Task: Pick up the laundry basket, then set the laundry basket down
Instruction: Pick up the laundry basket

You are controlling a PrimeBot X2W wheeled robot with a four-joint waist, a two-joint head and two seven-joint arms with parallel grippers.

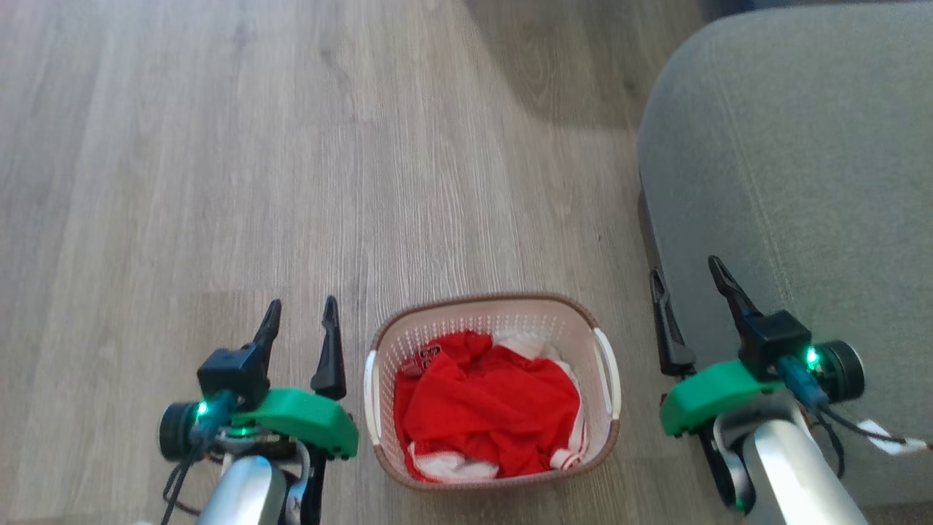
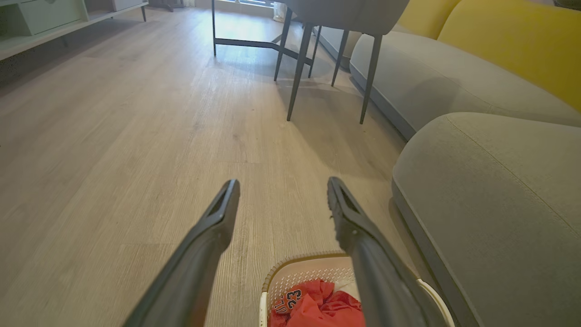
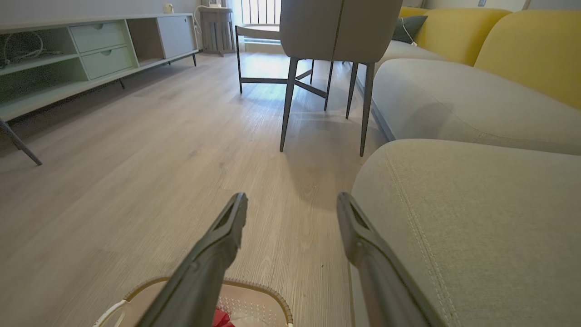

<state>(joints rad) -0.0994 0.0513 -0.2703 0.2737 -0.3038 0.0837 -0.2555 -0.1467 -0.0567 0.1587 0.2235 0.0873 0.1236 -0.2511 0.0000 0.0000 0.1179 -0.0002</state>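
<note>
I will pick up the laundry basket with both grippers next, by its two white side handles (image 1: 373, 398), because loose clothing (image 1: 491, 404) inside would spill if the basket tipped.
The laundry basket (image 1: 602, 408) stands on the wooden floor between my two arms, pinkish-beige and perforated with a brown rim and white side handles, holding red-and-white clothing (image 1: 487, 405). My left gripper (image 1: 302, 312) hangs open just left of it, fingers apart and empty. To the basket's right my right gripper (image 1: 686, 278) is open too, over the edge of a grey sofa seat. The left wrist view catches the basket (image 2: 299, 269) at its bottom edge, below the left gripper (image 2: 282, 190). In the right wrist view its rim (image 3: 268, 293) lies under the right gripper (image 3: 291, 203).
A grey sofa seat (image 1: 794, 182) fills the right side, close to the basket. Further ahead stand a grey chair with thin dark legs (image 3: 327, 68), yellow sofa cushions (image 3: 522, 50) and a low pale-green cabinet (image 3: 81, 54) along the left wall. Open wooden floor (image 1: 255, 146) lies ahead and left.
</note>
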